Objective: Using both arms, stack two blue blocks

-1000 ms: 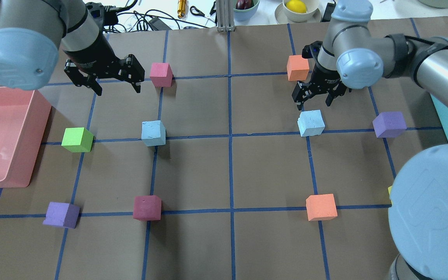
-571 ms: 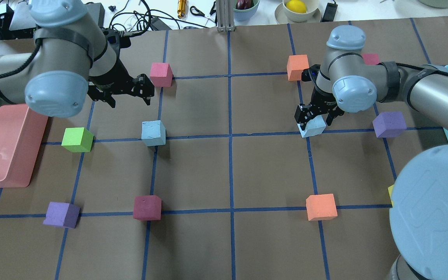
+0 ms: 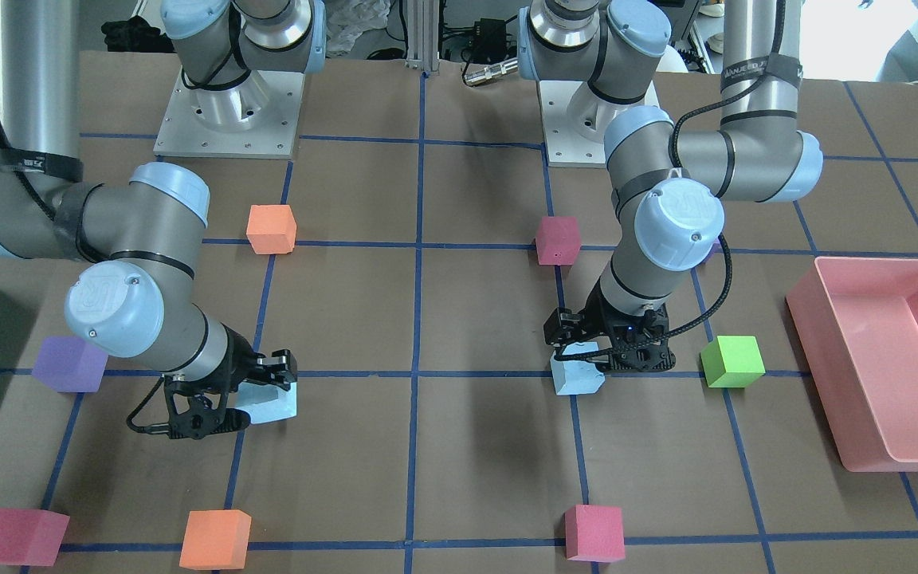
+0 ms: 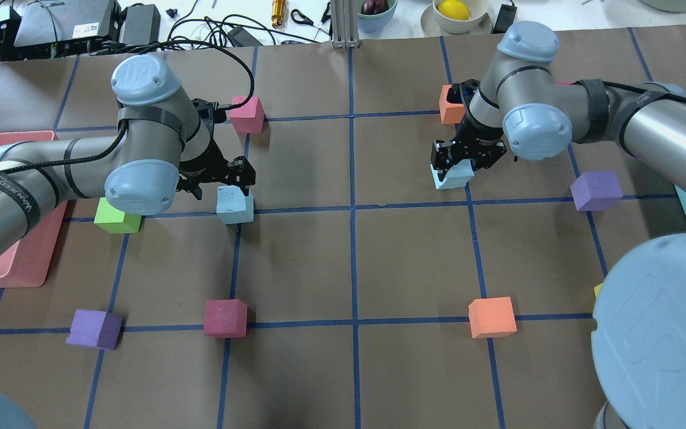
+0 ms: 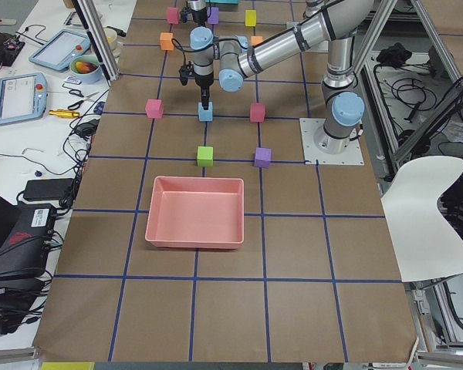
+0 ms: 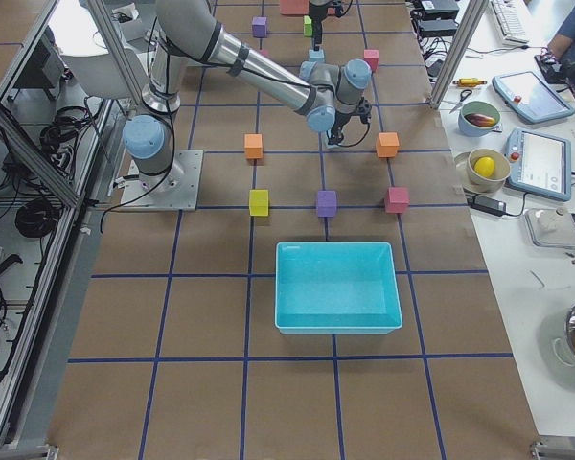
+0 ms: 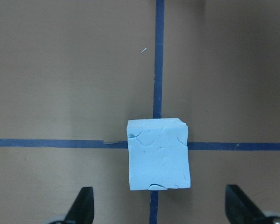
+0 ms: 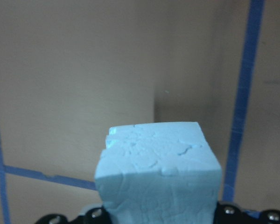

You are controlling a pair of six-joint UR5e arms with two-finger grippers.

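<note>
Next, my left gripper grabs the pale blue block point(image 3: 575, 378) on the tape crossing by its opposite sides to stack the two blue blocks.
Two pale blue blocks show. One point(image 4: 234, 205) sits on a tape crossing; my left gripper point(image 4: 223, 186) hangs open just behind and above it. In the left wrist view the block point(image 7: 158, 154) lies ahead of the spread fingertips point(image 7: 84, 205), untouched. It also shows in the front view point(image 3: 577, 376) under the left gripper point(image 3: 610, 355). My right gripper point(image 4: 461, 167) is shut on the other blue block point(image 4: 453, 177), which fills the right wrist view point(image 8: 158, 172) and appears slightly off the table. The front view shows that block point(image 3: 272, 408) in the right gripper point(image 3: 244, 395).
A green cube point(image 4: 115, 219) sits left of the left block, and a pink bin point(image 4: 15, 280) beyond it. A pink cube point(image 4: 246, 113), an orange cube point(image 4: 449, 113), purple cubes point(image 4: 596, 190) point(image 4: 94, 329), a crimson cube point(image 4: 225, 317) and an orange cube point(image 4: 492, 317) dot the grid. A teal bin point(image 6: 287, 287) stands at the right end.
My right gripper came down, shut on its blue block and carried it a little toward the table's centre. My left arm swung in and lowered its open gripper close to the other blue block.
</note>
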